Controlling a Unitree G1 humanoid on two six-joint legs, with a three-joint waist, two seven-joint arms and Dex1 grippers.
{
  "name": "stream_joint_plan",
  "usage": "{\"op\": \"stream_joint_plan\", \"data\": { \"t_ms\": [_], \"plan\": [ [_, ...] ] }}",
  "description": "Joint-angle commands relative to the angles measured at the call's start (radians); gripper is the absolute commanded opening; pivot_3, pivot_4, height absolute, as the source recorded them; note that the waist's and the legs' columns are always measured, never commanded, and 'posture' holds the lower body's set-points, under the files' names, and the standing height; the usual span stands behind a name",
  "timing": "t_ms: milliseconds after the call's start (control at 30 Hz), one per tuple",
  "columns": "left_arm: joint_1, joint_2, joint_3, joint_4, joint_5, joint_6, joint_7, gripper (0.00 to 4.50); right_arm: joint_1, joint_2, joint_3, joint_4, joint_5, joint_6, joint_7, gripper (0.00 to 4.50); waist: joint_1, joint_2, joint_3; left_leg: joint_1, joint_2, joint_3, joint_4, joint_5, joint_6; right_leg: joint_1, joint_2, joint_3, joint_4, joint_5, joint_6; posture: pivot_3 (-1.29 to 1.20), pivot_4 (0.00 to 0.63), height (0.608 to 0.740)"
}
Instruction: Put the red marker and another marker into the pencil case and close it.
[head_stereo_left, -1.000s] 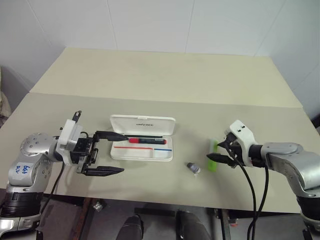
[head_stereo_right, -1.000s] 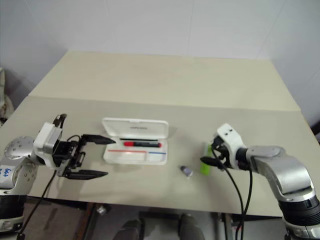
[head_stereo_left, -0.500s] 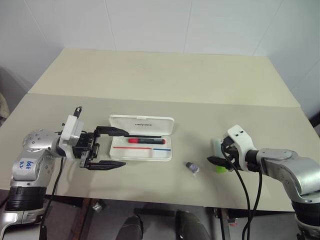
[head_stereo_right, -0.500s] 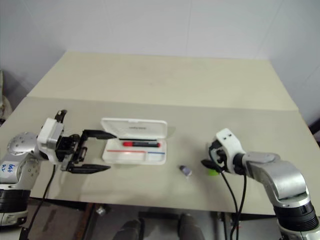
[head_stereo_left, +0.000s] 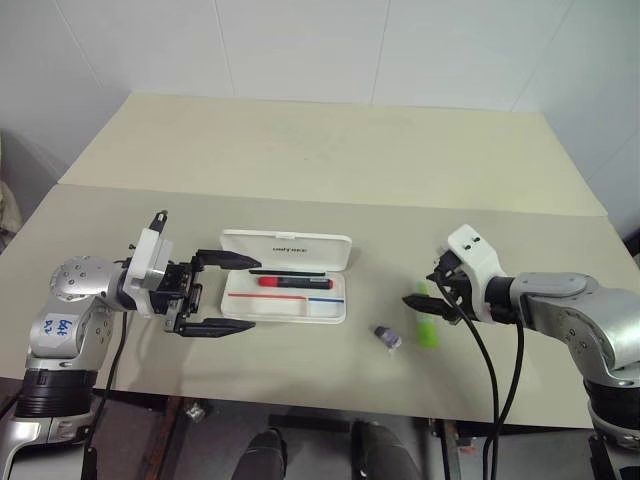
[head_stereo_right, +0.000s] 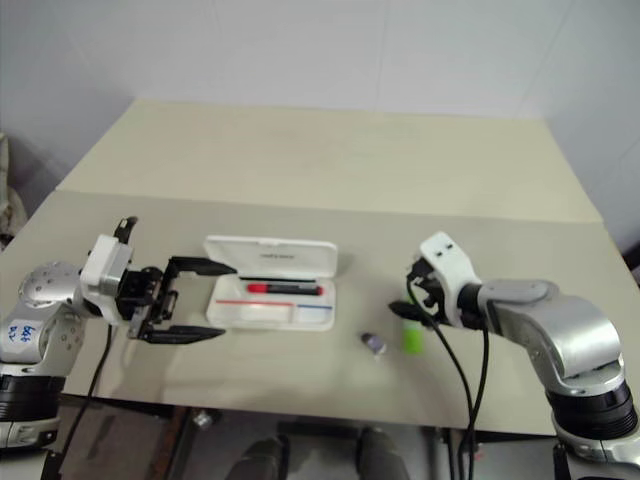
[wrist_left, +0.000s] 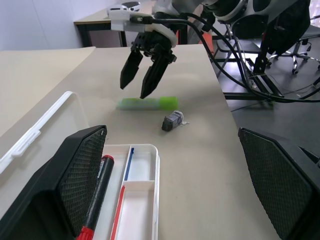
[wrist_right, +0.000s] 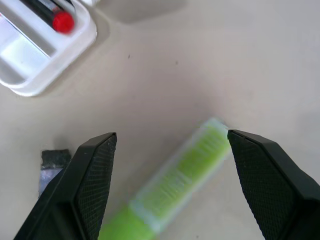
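Observation:
The lime-green marker (head_stereo_left: 428, 334) lies slanted below my right gripper's fingers, so it is too early to close, and my right gripper lowers first from here.
The white pencil case (head_stereo_left: 238, 306) lies open on the table with its lid (head_stereo_left: 285, 247) folded back. The red marker (head_stereo_left: 295, 283) rests inside its tray. The lime-green marker (head_stereo_left: 428, 334) lies on the table to the right of the case. My right gripper (head_stereo_left: 425, 306) hangs open just above that marker's far end, a finger on either side, not gripping it (wrist_right: 185, 175). My left gripper (head_stereo_left: 252, 296) stands open and level, its fingers straddling the case's left end with nothing between them.
A small grey-purple lump (head_stereo_left: 386, 337) sits on the table between the case and the green marker. The table's front edge runs close below the grippers. The far half of the tabletop (head_stereo_left: 330, 150) is bare.
My right gripper has risen a little and shifted left over the green marker, staying open. The left gripper has moved slightly away from the table's front edge.

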Motion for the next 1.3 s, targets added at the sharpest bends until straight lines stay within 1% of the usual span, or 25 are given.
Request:
{"op": "stream_joint_plan", "data": {
  "t_ms": [33,133,367,500,833,933,1067,1167,1300],
  "plan": [
    [-0.008,-0.002,0.01,0.001,-0.004,-0.015,0.001,4.48,0.002,0.004,-0.007,-0.061,0.011,0.051,-0.037,4.5,0.0,0.0,0.0,0.0,0.0,0.0,0.0,0.0,0.0,0.0,0.0,0.0,0.0,0.0,0.0,0.0,0.15,0.74],
    [-0.009,-0.002,0.011,0.005,-0.003,-0.018,0.002,4.48,0.005,0.03,-0.011,-0.088,0.015,0.111,-0.067,4.5,-0.001,0.0,0.0,0.0,0.0,0.0,0.0,0.0,0.0,0.0,0.0,0.0,0.0,0.0,0.0,0.0,0.15,0.74],
    [-0.01,-0.008,0.009,0.004,-0.005,-0.022,0.007,4.48,0.009,0.079,-0.029,-0.104,0.001,0.184,-0.127,4.5,-0.001,0.0,0.0,0.0,0.0,0.0,0.0,0.0,0.0,-0.001,0.0,0.0,0.0,0.0,-0.001,0.0,0.15,0.74],
    [-0.006,-0.013,0.01,-0.003,-0.004,-0.021,0.013,4.48,-0.002,0.124,-0.011,-0.09,-0.023,0.22,-0.18,4.5,-0.001,0.0,0.0,0.0,0.0,0.0,0.0,0.0,0.0,-0.001,0.0,0.0,0.0,0.0,-0.001,0.0,0.15,0.74],
    [0.012,-0.01,0.02,-0.021,-0.009,-0.019,0.026,4.48,-0.02,0.201,0.036,-0.038,-0.081,0.229,-0.314,4.5,-0.002,0.0,0.0,-0.001,0.0,0.0,0.0,0.0,0.0,-0.001,0.0,0.0,-0.001,0.0,-0.001,0.0,0.15,0.74],
    [0.016,-0.009,0.023,-0.025,-0.01,-0.018,0.031,4.48,-0.051,0.23,0.058,0.003,-0.104,0.229,-0.361,4.5,-0.003,0.0,0.0,0.0,0.0,0.0,0.0,0.0,0.0,-0.001,0.0,0.0,-0.001,-0.001,-0.002,0.0,0.15,0.74],
    [0.024,-0.009,0.026,-0.034,-0.013,-0.019,0.038,4.48,-0.094,0.256,0.072,0.05,-0.113,0.229,-0.392,4.5,-0.006,-0.001,0.0,0.001,0.001,0.0,0.0,0.001,0.001,0.0,0.0,0.0,-0.001,-0.002,-0.009,0.0,0.15,0.74],
    [0.034,-0.008,0.03,-0.043,-0.017,-0.018,0.042,4.5,-0.108,0.25,0.075,0.072,-0.107,0.229,-0.4,3.88,-0.004,-0.001,0.0,0.001,0.001,0.0,0.0,0.002,0.002,0.0,0.001,0.001,-0.001,-0.004,-0.015,0.0,0.15,0.74],
    [0.037,-0.006,0.033,-0.044,-0.018,-0.02,0.046,4.5,-0.115,0.237,0.08,0.092,-0.103,0.229,-0.397,2.52,-0.001,-0.001,-0.001,0.001,0.001,0.0,0.0,0.003,0.002,0.001,0.001,0.001,-0.001,-0.003,-0.016,0.0,0.15,0.74]
  ]
}}
